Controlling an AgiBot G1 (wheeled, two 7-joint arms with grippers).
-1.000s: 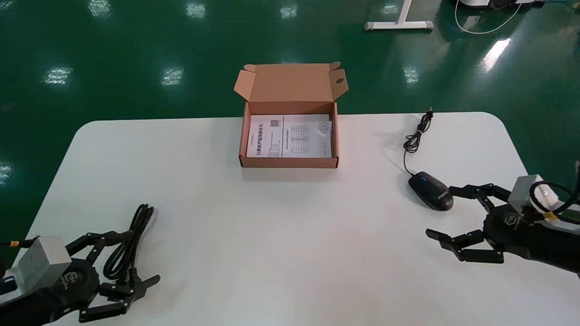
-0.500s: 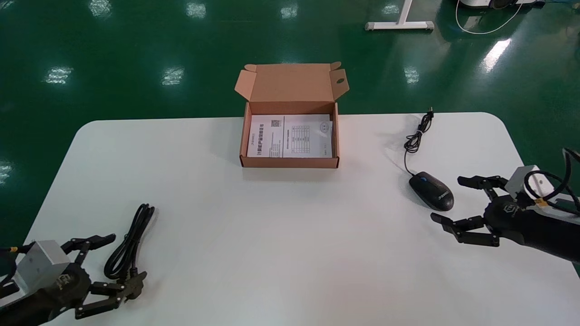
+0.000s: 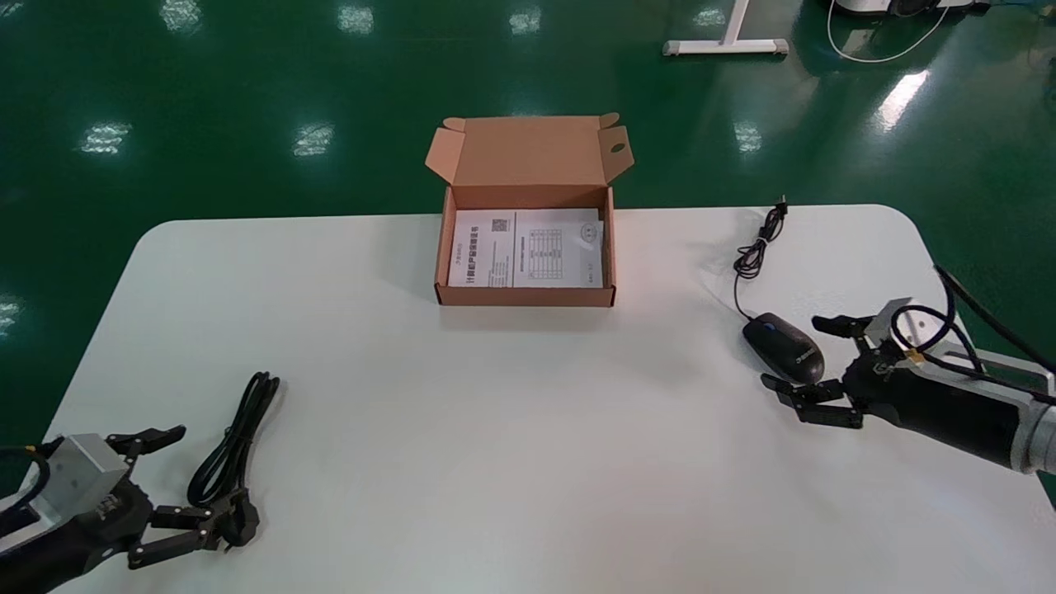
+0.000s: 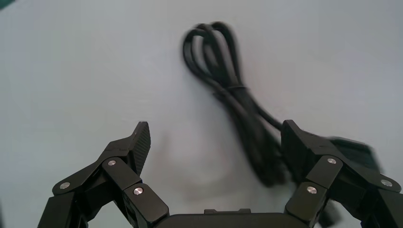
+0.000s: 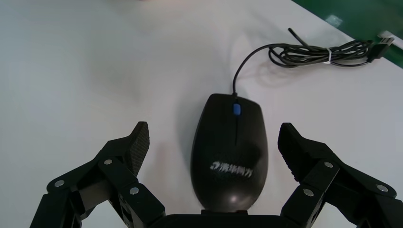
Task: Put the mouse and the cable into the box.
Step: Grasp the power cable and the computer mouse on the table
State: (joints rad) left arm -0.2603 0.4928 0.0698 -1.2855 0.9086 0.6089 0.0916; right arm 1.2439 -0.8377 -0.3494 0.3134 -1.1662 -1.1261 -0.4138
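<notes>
My left gripper grabs the coiled cable by its tied middle [image 3: 229,434] [image 4: 234,91] next, where its parts gather, since slack loops fan out at one end of the cable.
A black mouse [image 3: 782,346] lies at the table's right side, and its thin cord runs back to a tied bundle [image 3: 755,247]. My right gripper [image 3: 794,353] is open, with one finger on each side of the mouse [image 5: 230,152]; neither finger touches it. A coiled black cable [image 3: 235,441] lies at the front left. My left gripper [image 3: 202,478] is open and low over the cable's plug end. The cable [image 4: 233,95] runs close past one finger [image 4: 297,142]. The open cardboard box [image 3: 525,296] stands at mid-table toward the far edge.
A printed paper sheet [image 3: 526,257] lines the box floor, and the lid flaps stand up behind it. The mouse cord's plug [image 5: 386,42] reaches the table's far edge. White tabletop [image 3: 495,429] stretches between the arms. Green floor lies beyond.
My right gripper has advanced toward the mouse and now has a finger on each side of it. My left gripper has moved back a little to the left.
</notes>
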